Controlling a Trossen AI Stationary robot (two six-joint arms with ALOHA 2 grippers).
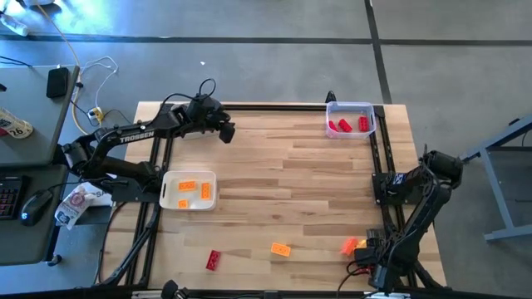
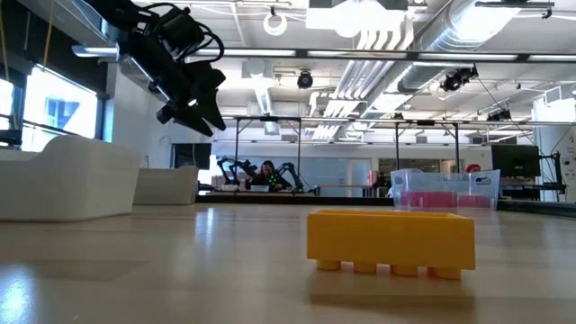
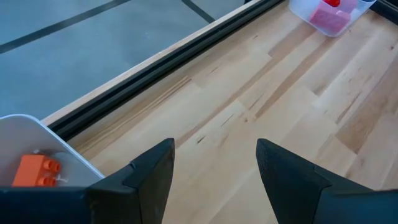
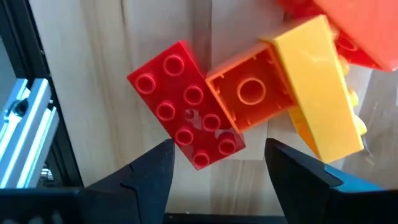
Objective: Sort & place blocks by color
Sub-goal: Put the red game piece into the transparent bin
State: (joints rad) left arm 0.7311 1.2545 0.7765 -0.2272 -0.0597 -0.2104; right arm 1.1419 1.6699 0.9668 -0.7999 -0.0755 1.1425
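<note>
My right gripper will go to the red studded block and hold it by its long sides, so that it can sort the block into the clear tray of red blocks.
Near the table's front right, a red block [image 4: 186,106], an upturned orange block [image 4: 252,90], a yellow block [image 4: 320,87] and another orange block [image 4: 354,31] lie in a small heap [image 1: 349,246]. My right gripper [image 4: 217,152] points down just above them, open, with the red block's end between its fingertips and no touch showing. A red block [image 1: 214,260] and a yellow-orange block [image 1: 281,248] lie alone by the front edge; the yellow-orange block [image 2: 391,241] rests studs down. My left gripper [image 3: 214,168] hangs open above the far left of the table [image 1: 226,129].
A white tray [image 1: 189,189] at the left holds orange blocks [image 3: 37,171]. A clear tray [image 1: 350,119] at the far right corner holds red blocks. Bare wood lies between them. Black frame rails run along the table's left and right sides.
</note>
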